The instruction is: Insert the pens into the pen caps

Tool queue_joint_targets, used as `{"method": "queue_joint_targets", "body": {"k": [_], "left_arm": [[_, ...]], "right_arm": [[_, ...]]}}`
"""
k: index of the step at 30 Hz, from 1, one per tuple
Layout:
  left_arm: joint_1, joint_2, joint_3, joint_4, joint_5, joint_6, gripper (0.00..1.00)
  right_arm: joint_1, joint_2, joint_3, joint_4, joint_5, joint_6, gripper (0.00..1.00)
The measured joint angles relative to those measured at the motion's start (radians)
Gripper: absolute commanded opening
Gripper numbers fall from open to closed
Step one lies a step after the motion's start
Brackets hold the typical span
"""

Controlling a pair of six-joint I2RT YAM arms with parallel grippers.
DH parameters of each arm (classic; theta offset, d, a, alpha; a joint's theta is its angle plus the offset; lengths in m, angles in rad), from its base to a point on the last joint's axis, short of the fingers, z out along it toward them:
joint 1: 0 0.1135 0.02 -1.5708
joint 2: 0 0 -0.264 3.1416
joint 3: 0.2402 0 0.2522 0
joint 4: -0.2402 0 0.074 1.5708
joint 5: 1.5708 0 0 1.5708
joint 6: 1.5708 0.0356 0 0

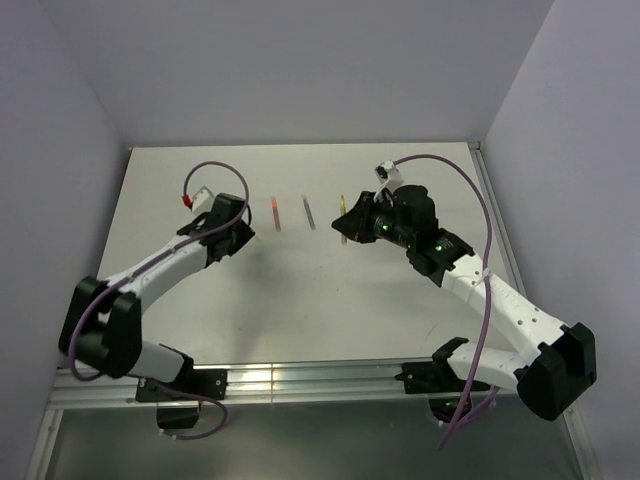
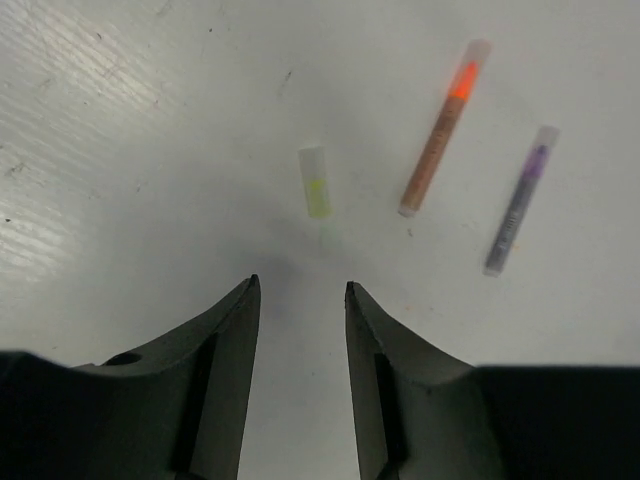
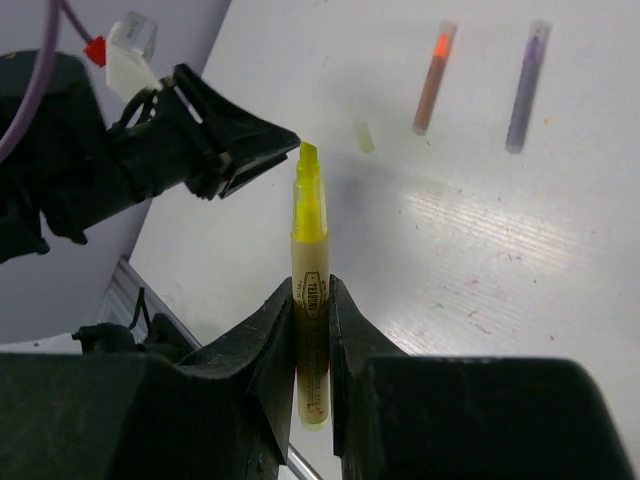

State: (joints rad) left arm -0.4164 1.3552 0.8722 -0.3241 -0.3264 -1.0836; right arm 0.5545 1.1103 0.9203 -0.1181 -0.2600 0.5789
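Observation:
I should next pinch the small pale cap across its middle with my left gripper, so its ends stay uncovered.
My right gripper [image 3: 311,285] is shut on the yellow-green pen [image 3: 310,250], whose bare tip points out past the fingers toward the back of the table; from above this pen [image 1: 343,216] sits at the right gripper [image 1: 350,226]. A small pale cap with a yellow-green tint [image 2: 314,181] lies loose on the table just ahead of my left gripper [image 2: 302,288], which is open and empty. The same cap [image 3: 364,136] shows in the right wrist view. The orange-red pen [image 2: 442,128] and the purple pen [image 2: 520,200] lie side by side, each with a translucent cap over its tip.
The white table [image 1: 300,300] is walled at the back and on both sides. A metal rail [image 1: 300,382] runs along the near edge between the arm bases. Purple cables loop over both wrists. The left gripper [image 3: 250,150] faces down to the table and the loose cap.

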Motion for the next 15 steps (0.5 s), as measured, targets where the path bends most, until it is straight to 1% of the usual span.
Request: {"method": "queue_joint_targets", "body": {"k": [2,4,8,15], "left_arm": [[-0.029,0.104,0.049,-0.021,-0.042,-0.027,0.48],[-0.052,0.221,0.135,-0.063,-0.084,-0.057,0.50],[-0.079,0.384,0.274,-0.110,-0.144,-0.088,0.50],[-0.089,0.488,0.358,-0.173,-0.196,-0.117,0.50]], "right_arm": [[-0.011,-0.003,-0.012,-0.018,-0.013,-0.007,0.00],[-0.017,-0.003,-0.019,-0.032,-0.023,-0.011,0.00],[-0.019,-0.011,-0.032,-0.037,-0.055,-0.012,0.00],[-0.019,-0.033,-0.040,-0.033,-0.090,-0.012,0.00]]}}
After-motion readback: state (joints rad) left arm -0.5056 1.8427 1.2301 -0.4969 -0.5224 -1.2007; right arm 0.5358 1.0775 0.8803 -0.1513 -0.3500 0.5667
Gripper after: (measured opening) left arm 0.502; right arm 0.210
